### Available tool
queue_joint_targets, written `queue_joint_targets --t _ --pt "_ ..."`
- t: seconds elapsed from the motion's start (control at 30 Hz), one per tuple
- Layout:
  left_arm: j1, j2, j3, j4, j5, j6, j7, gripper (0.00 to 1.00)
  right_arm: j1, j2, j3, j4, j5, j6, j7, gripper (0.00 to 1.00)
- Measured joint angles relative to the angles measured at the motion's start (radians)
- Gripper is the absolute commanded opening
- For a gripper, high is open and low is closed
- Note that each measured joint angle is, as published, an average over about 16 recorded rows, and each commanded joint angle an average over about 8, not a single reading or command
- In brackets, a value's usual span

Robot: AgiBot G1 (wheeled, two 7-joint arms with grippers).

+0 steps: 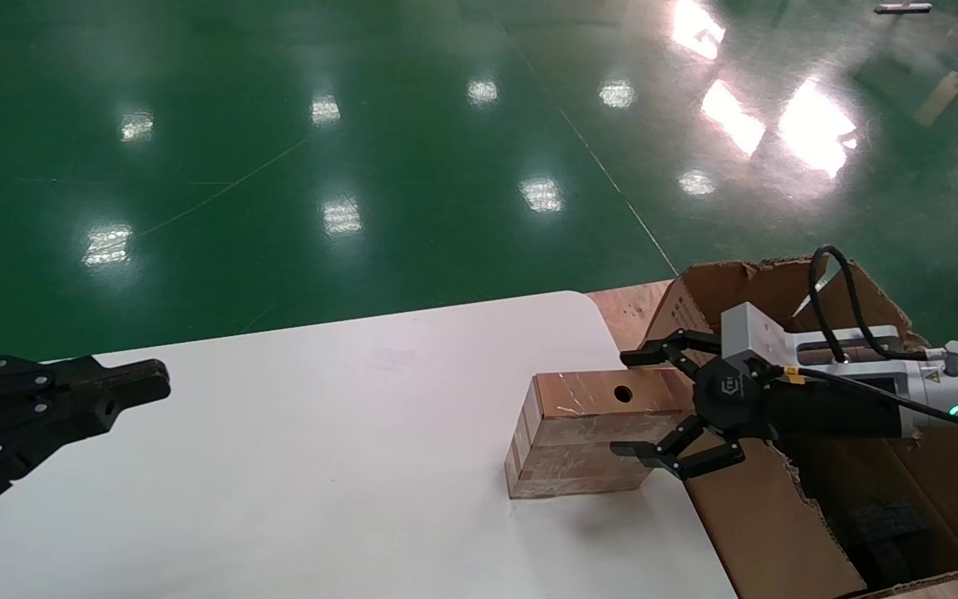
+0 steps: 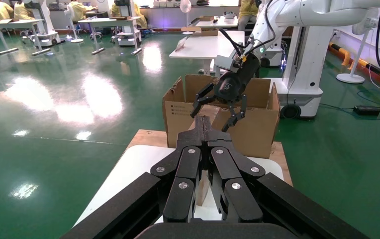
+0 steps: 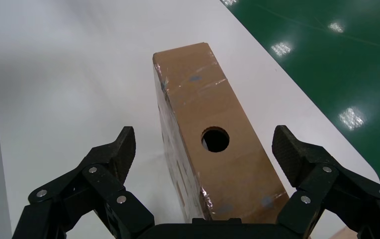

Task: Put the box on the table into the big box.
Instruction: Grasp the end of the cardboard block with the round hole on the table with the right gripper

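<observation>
The small brown taped box needs to go into the big box [image 1: 885, 499]. My right gripper should next grab its long sides by the round hole [image 1: 623, 395].
The small brown taped box [image 1: 587, 433] stands on the white table [image 1: 321, 433] near its right edge, with the round hole in its top face. My right gripper [image 1: 624, 404] is open, level with the box, and its two fingers straddle the box's right end without touching it. In the right wrist view the box [image 3: 203, 94] runs away from the open gripper [image 3: 205, 149], a finger on each side. The big box [image 1: 745, 516] stands open just right of the table. My left gripper [image 1: 159, 383] is shut and empty at the table's left side, also seen in the left wrist view [image 2: 203, 122].
Black foam [image 1: 886, 524] lies inside the big box, which sits on a wooden pallet [image 1: 629, 308]. The big box's near flap leans against the table's right edge. Green floor surrounds the table. In the left wrist view the big box [image 2: 178, 112] stands beyond the table's [image 2: 128, 169] far end.
</observation>
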Motion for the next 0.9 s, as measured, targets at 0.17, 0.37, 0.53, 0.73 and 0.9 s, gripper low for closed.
queue_joint_targets --t 0.17,0.37,0.53,0.73,0.9 --pt "0.000 0.000 0.000 0.000 0.000 0.000 0.000 0.00 0.004 -0.002 -0.025 -0.011 0.014 0.001 -0.007 1.00" --pt "0.000 0.000 0.000 0.000 0.000 0.000 0.000 0.35 0.010 -0.005 -0.050 -0.024 0.029 0.001 -0.014 1.00" --pt "0.000 0.000 0.000 0.000 0.000 0.000 0.000 0.97 0.013 -0.007 -0.064 -0.033 0.039 0.001 -0.017 1.00" --pt "0.000 0.000 0.000 0.000 0.000 0.000 0.000 1.00 0.015 -0.008 -0.071 -0.037 0.045 0.001 -0.017 0.44" --pt "0.000 0.000 0.000 0.000 0.000 0.000 0.000 1.00 0.015 -0.008 -0.070 -0.037 0.045 0.001 -0.018 0.00"
